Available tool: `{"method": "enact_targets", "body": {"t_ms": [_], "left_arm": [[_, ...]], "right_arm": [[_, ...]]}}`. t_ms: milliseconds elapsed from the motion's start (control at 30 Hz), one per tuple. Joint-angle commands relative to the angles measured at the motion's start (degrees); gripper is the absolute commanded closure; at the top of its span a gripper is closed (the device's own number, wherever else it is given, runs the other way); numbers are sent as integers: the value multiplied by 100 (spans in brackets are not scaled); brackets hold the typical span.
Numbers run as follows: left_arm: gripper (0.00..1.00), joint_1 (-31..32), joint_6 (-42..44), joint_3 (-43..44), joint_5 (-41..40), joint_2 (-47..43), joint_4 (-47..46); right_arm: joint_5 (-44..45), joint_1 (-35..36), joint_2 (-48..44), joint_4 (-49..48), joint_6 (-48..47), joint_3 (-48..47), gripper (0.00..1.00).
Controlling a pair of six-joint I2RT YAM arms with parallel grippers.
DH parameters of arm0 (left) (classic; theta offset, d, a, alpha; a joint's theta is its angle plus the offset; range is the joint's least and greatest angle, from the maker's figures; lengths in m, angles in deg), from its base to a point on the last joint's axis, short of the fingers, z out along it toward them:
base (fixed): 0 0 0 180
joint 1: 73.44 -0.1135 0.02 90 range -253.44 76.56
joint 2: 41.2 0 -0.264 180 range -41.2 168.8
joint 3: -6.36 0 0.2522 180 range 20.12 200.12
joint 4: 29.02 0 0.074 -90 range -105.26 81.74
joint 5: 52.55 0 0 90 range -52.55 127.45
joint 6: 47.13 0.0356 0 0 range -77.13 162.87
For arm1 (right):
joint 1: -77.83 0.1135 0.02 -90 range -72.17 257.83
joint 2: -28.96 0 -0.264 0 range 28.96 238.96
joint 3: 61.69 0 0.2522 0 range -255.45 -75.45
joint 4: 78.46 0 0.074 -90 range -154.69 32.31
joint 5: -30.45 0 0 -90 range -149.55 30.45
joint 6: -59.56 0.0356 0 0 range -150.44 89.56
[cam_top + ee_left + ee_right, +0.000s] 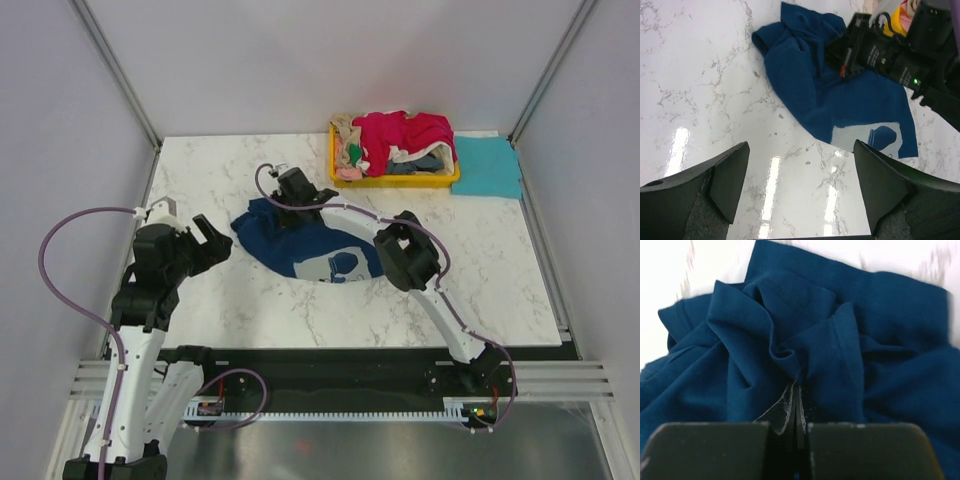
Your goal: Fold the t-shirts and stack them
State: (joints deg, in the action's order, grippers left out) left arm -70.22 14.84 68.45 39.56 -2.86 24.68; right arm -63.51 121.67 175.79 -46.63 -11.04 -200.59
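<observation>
My left gripper should spread the t-shirt for folding, so next it should grab a loose outer edge of the navy t-shirt [300, 245], at the part that the right gripper will first pull toward my base and let go.
A navy t-shirt [300, 245] with a pale Mickey print lies crumpled at the middle of the marble table. It also shows in the left wrist view [810, 85] and the right wrist view [805, 335]. My right gripper [287, 195] is shut on a bunched fold of the navy t-shirt near its far left part; in its wrist view the jaws [796, 395] meet on the cloth. My left gripper [212, 240] is open and empty, just left of the shirt, above bare marble [800, 170]. More t-shirts, crimson-pink [405, 132] and beige among them, are heaped in a yellow tray.
The yellow tray [400, 180] stands at the back right of the table. A folded teal t-shirt [487, 165] lies flat to its right. Frame posts and grey walls bound the table on three sides.
</observation>
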Motion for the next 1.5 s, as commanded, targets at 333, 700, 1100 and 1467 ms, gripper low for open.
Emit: {"method": "enact_targets", "body": {"t_ms": [333, 700, 1100, 1467], "left_arm": [[9, -41, 237, 9, 422, 103, -66], [13, 739, -96, -149, 809, 787, -233], [27, 3447, -1310, -1440, -193, 1385, -1533], [34, 4493, -1802, -1986, 1, 2298, -2869]], "right_arm": [[1987, 1293, -6180, -1763, 1047, 7325, 100], [3365, 3411, -8213, -1412, 2893, 9702, 85], [5335, 4318, -9180, -243, 3096, 9579, 17], [6118, 4177, -9620, 232, 2964, 9482, 4]]}}
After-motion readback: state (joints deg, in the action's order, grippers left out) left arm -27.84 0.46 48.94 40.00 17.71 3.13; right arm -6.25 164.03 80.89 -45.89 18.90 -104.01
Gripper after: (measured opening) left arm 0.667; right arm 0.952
